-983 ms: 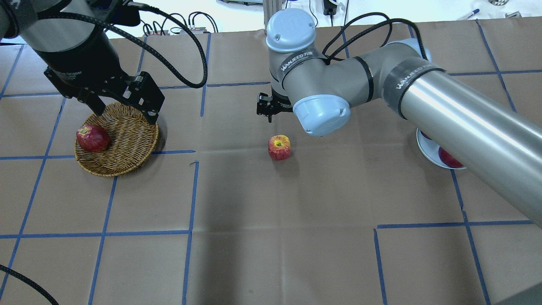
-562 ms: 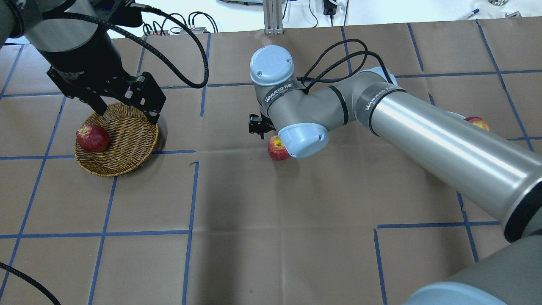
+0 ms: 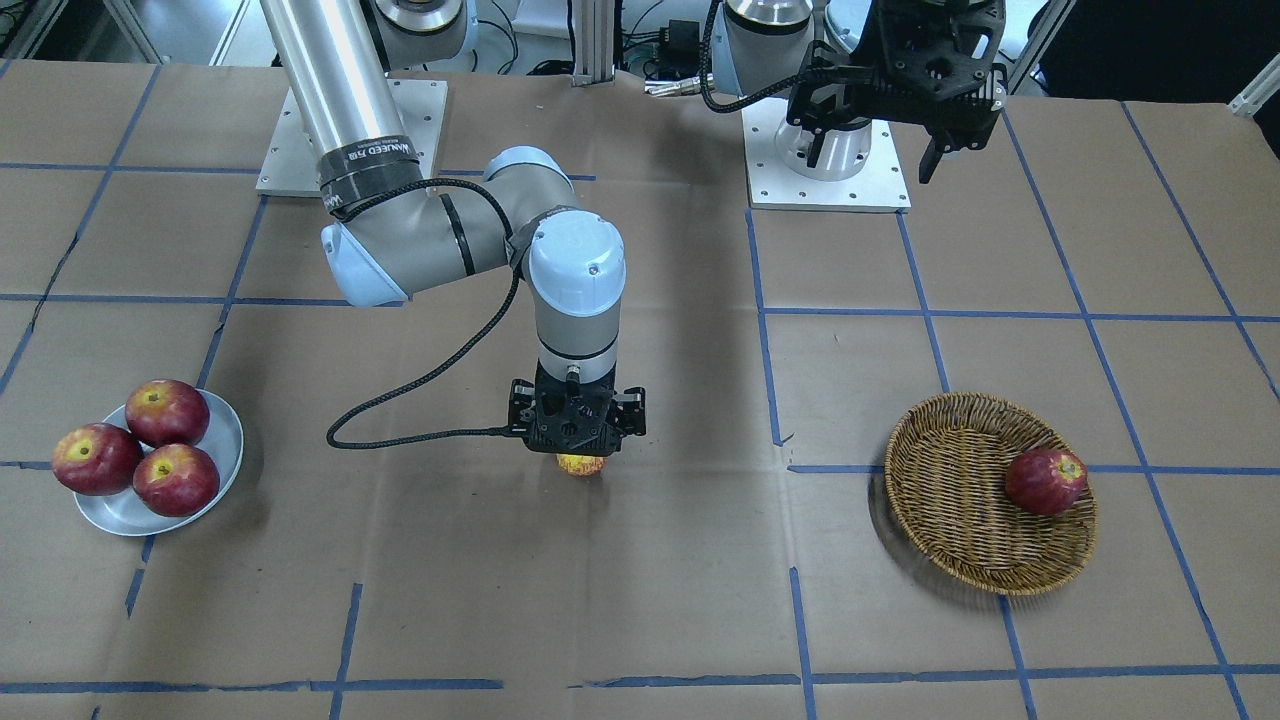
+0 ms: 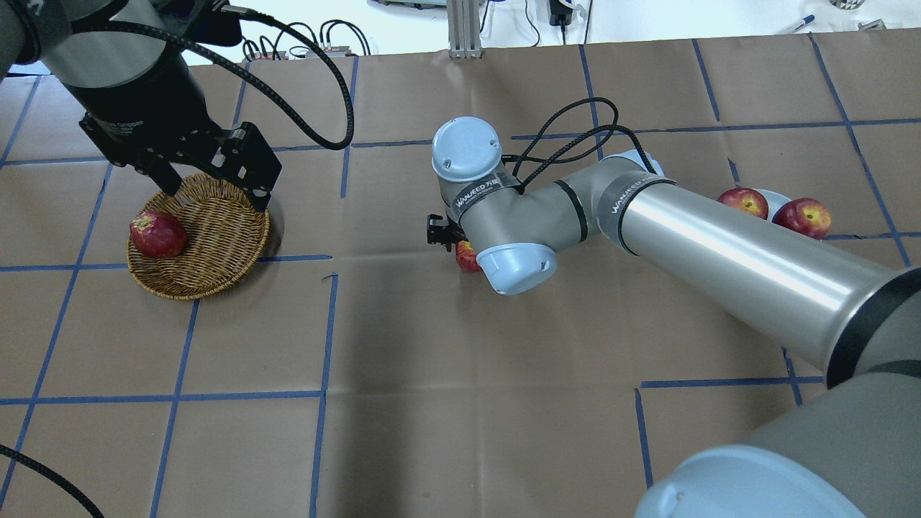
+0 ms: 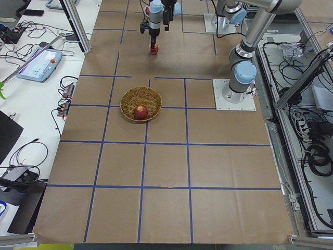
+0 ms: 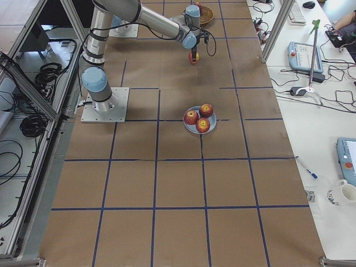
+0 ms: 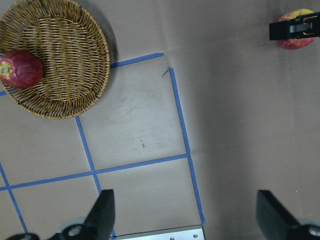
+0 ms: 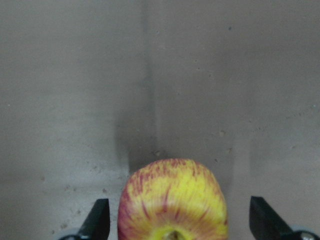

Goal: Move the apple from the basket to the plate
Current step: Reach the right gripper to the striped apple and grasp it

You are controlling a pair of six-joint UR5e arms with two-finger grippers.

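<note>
The red-streaked apple (image 3: pixel 581 466) needs to be added to the plate. My right gripper will grab it by its round sides next.
The yellow, red-streaked apple (image 3: pixel 581 466) sits on the table's middle, outside the basket; it also shows in the right wrist view (image 8: pixel 172 197). My right gripper (image 8: pixel 181 222) is open and low over it, one finger on each side, with gaps. In the overhead view the wrist hides most of the apple (image 4: pixel 465 256). The wicker basket (image 4: pixel 219 241) holds one dark red apple (image 4: pixel 157 234). My left gripper (image 4: pixel 214 196) is open and empty high above the table, nearer me than the basket. The plate (image 3: pixel 226 438) carries three dark red apples.
The right arm's long forearm (image 4: pixel 727 248) crosses the table between the middle and the plate, hiding most of the plate in the overhead view. Blue tape lines grid the brown paper cover. The arm bases (image 3: pixel 825 150) stand at the table's robot side.
My right arm has swung in and come down over the yellow apple, so its open fingers now straddle it. The left arm and the basket have not moved.
</note>
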